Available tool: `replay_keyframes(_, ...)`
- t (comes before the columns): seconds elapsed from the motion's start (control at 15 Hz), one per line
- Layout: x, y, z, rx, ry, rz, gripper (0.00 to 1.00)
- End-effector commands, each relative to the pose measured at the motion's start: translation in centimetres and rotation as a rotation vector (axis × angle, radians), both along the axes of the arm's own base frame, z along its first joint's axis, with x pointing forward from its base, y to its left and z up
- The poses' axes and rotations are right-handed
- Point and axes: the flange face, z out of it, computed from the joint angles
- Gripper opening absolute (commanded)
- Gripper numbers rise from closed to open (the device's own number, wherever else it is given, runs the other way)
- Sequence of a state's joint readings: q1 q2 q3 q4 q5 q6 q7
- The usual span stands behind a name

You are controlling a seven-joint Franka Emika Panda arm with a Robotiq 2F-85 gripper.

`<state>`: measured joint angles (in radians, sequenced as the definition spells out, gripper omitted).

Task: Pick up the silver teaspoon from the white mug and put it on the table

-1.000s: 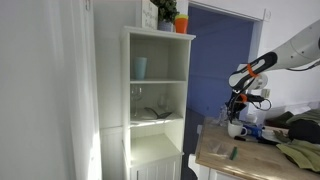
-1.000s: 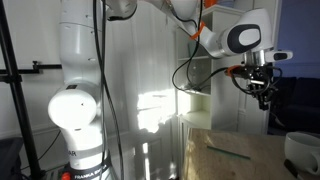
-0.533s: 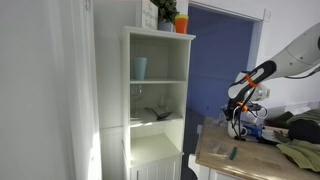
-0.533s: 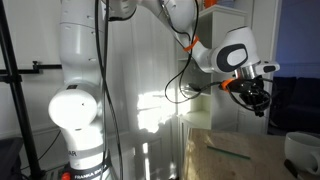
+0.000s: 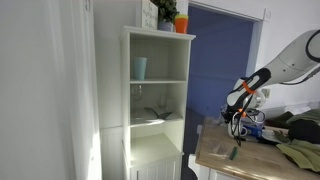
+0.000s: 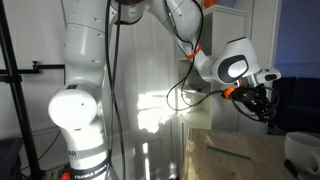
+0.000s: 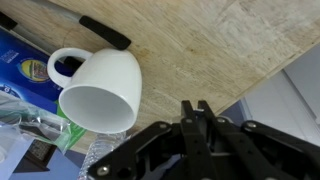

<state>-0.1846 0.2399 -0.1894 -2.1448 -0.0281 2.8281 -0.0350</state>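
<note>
My closed fingers are above the table beside the white mug [image 7: 105, 75], and my gripper should keep holding the silver teaspoon, or it would fall. I should first lower my gripper about 10 cm and move it about 5 cm outward, then let go of the teaspoon on the tabletop.
The white mug [image 7: 105, 75] lies at the left of the wrist view, its mouth toward the camera and its inside empty; it also shows at the right edge of an exterior view [image 6: 302, 150]. My gripper [image 7: 197, 108] hangs beside it, above the tan table [image 7: 200, 45] near its straight edge. The fingers are closed together, with a thin bright sliver between the tips that looks like the silver teaspoon seen end-on. Both exterior views show the gripper [image 5: 236, 122] [image 6: 263, 108] low over the table [image 5: 215, 155].
A black-handled utensil [image 7: 103, 32] and a blue packet [image 7: 22, 72] lie by the mug. A green marker [image 5: 232, 152] and an olive cloth [image 5: 300, 150] are on the table. The tall white shelf cabinet [image 5: 158, 100] holds a pale-blue tumbler [image 5: 140, 67].
The arm has lowered the gripper steadily toward the table top over the last second. The fingers have stayed closed. Nothing else has moved.
</note>
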Motion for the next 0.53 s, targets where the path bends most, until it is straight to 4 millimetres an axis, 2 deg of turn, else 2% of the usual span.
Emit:
replay_keyframes(0.0, 0.1, 0.0, 0.2, -0.001, 0.0, -0.001, 0.1)
replay_keyframes(0.07, 0.1, 0.0, 0.2, -0.001, -0.001, -0.001, 0.03)
replay_keyframes(0.13, 0.8, -0.3, -0.3, -0.024, -0.039, -0.007, 0.03)
replay_keyframes(0.47, 2.5, 1.1, -3.7, -0.061, -0.121, 0.007, 0.03)
